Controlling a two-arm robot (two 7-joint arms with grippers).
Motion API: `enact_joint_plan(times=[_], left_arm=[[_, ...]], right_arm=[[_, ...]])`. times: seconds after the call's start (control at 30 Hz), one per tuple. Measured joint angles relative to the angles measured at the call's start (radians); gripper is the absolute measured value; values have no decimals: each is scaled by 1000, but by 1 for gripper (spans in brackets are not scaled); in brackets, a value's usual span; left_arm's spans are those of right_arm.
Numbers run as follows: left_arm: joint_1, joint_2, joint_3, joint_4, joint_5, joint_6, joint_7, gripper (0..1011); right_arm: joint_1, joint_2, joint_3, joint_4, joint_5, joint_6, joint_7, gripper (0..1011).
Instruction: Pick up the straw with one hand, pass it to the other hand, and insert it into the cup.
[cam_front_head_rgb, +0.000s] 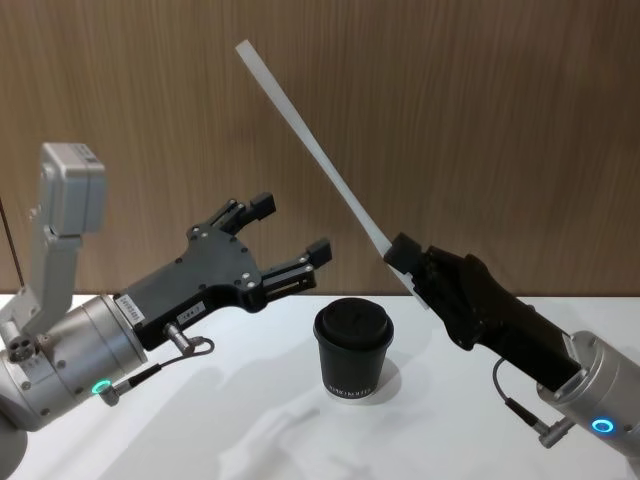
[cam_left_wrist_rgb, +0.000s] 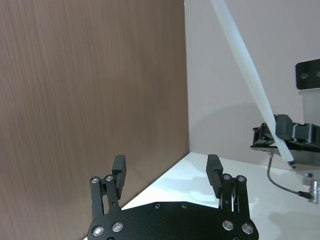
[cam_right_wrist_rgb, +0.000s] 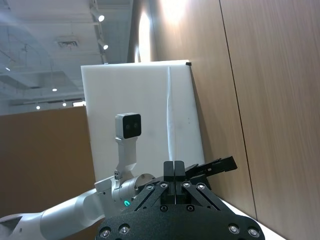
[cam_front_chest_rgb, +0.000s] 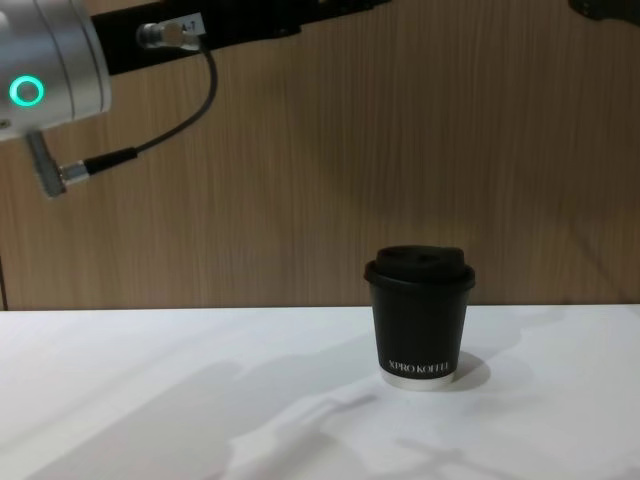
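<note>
My left gripper takes hold of the straw by its bare middle (cam_front_head_rgb: 334, 175) next, since my right gripper's fingers cover the straw's lower end.
My right gripper (cam_front_head_rgb: 404, 262) is raised to the right of the cup and shut on the lower part of the straw (cam_front_head_rgb: 310, 145), a thin white straw that slants up and to the left, well above the table. The left wrist view shows the straw (cam_left_wrist_rgb: 246, 80) held in the right gripper (cam_left_wrist_rgb: 283, 131) ahead of my left gripper (cam_left_wrist_rgb: 166, 169). My left gripper (cam_front_head_rgb: 290, 226) hangs open in the air to the left of the straw, apart from it. The black lidded cup (cam_front_head_rgb: 353, 349) stands upright on the white table (cam_front_head_rgb: 260, 440) below and between both grippers, and shows as the cup (cam_front_chest_rgb: 420, 315) from the side.
A wood-panelled wall (cam_front_head_rgb: 480, 110) stands close behind the table. In the chest view the left arm (cam_front_chest_rgb: 50, 70) passes overhead at the upper left. The table surface (cam_front_chest_rgb: 180, 400) around the cup is bare.
</note>
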Motion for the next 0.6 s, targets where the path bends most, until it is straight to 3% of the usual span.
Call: enact_joint_plan(times=[0.1,0.6], left_arm=[[-1,4,-2,6,-18,0,-17,1003],[-25,19,-30,48,-205,60,-158,1003]], right_arm=[[0,0,0,0,0,0,0,11],[0,0,0,0,0,0,0,10]])
